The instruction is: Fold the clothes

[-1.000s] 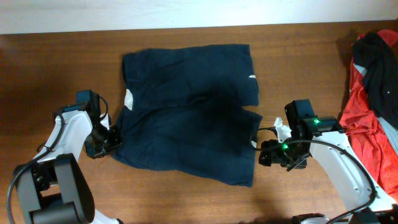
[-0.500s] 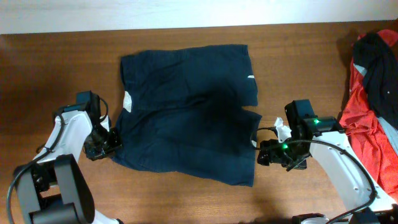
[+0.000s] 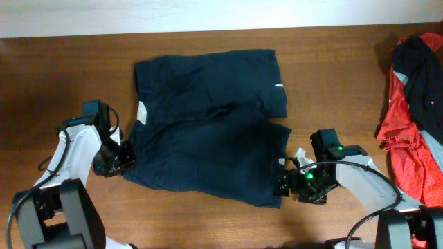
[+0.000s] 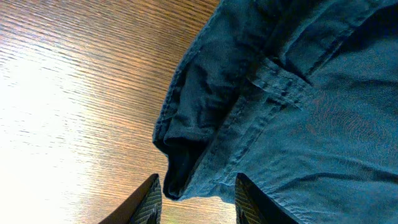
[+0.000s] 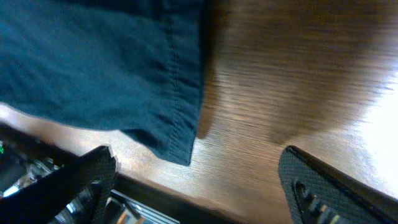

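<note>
The near waistband corner of the clothes is opposite the right gripper's corner. My left gripper will grip the clothes by that near waistband corner next, to fold the near edge of the clothes over.
The clothes [image 3: 208, 128], dark navy shorts with small white labels [image 3: 143, 111], lie spread flat in the middle of the wooden table. My left gripper [image 3: 124, 156] sits at their lower left corner. In the left wrist view the left gripper [image 4: 197, 182] is open, and the waistband corner [image 4: 186, 168] lies loose just ahead of the fingertips. My right gripper [image 3: 284, 185] is at the lower right hem. In the right wrist view the right gripper [image 5: 198, 155] stands wide open, with the hem corner [image 5: 177, 146] over bare wood between the fingers.
A heap of red, black and grey garments [image 3: 412, 117] lies at the table's right edge. The pale wall edge [image 3: 208, 14] runs along the back of the table. Bare wood [image 3: 332, 76] shows around the shorts.
The left gripper has opened and let go of the waistband corner. The right arm has moved down and left to the lower right hem corner, its jaws still wide.
</note>
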Available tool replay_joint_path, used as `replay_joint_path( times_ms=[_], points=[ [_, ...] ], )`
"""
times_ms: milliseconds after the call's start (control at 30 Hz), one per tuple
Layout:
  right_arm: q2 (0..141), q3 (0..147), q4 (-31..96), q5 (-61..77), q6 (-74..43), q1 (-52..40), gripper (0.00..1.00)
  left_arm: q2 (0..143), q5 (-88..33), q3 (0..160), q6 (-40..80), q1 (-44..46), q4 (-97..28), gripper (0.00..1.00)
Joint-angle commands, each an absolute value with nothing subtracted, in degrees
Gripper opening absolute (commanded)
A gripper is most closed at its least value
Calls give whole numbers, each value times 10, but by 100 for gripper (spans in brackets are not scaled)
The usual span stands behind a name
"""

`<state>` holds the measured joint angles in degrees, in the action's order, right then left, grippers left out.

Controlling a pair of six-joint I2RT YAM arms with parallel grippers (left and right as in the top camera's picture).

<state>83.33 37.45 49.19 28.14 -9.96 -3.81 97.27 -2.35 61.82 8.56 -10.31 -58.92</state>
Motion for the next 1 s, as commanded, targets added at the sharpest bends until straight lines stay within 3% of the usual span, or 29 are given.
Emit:
replay_joint_path(
  times_ms=[0, 233, 367, 467, 633, 767, 967],
  points=[
    [841, 353, 467, 313, -86, -42, 74, 961, -37, 622, 81, -104, -590, 40],
    [846, 327, 438, 336, -95, -46, 57, 961, -46, 622, 81, -104, -590, 40],
    [848, 327, 426, 347, -114, -86, 64, 961, -52, 622, 81, -104, -590, 41],
    [848, 327, 414, 318, -154, -117, 64, 961, -52, 622, 81, -104, -590, 41],
    [848, 327, 415, 303, -171, -124, 24, 961, -52, 622, 81, -104, -592, 41],
    [848, 328, 416, 290, -170, -124, 4, 961, -51, 622, 81, -104, -592, 41],
    [838, 392, 485, 189, -170, -124, 4, 961, -51, 622, 81, -104, -597, 41]
  ],
)
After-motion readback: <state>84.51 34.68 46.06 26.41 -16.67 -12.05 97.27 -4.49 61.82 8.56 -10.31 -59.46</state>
